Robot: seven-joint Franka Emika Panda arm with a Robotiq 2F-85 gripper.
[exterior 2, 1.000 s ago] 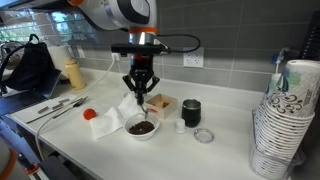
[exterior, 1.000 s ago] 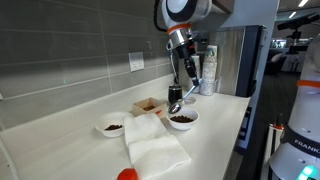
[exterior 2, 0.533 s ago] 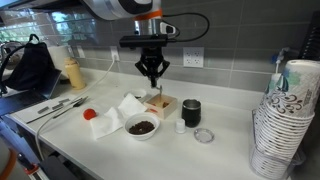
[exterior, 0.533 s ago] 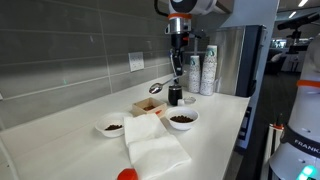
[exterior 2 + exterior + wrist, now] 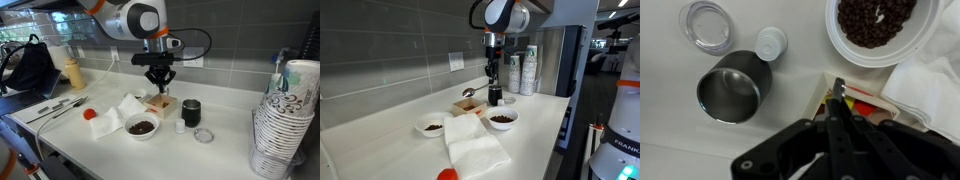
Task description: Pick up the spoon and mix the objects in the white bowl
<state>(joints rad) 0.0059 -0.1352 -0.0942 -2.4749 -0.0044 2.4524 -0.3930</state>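
My gripper needs to keep holding the spoon, because the spoon is well above the small open box and would drop if I opened now.
My gripper [image 5: 492, 72] hangs above the small open box [image 5: 468, 106] and is shut on the thin silvery spoon [image 5: 469, 92], whose bowl end sticks out sideways toward the wall. In the wrist view the shut fingers [image 5: 837, 102] pinch the spoon's handle [image 5: 839, 88] over the box. The larger white bowl [image 5: 503, 124] holds a heap of reddish-brown pieces [image 5: 502, 118] and stands on the counter next to the box, clear of the spoon. It also shows in an exterior view [image 5: 142, 133] and in the wrist view [image 5: 845, 52], with its pieces [image 5: 878, 20].
A smaller white bowl [image 5: 432, 127] with dark pieces, a white cloth [image 5: 476, 146] and a red object [image 5: 447, 175] lie nearby. A dark metal cup [image 5: 733, 93], a white cap [image 5: 770, 42] and a clear lid [image 5: 706, 22] stand beside the box. Stacked paper cups [image 5: 286, 120] stand at the counter's end.
The gripper moved with the spoon from above the larger bowl toward the wall over the box, then came down slightly.
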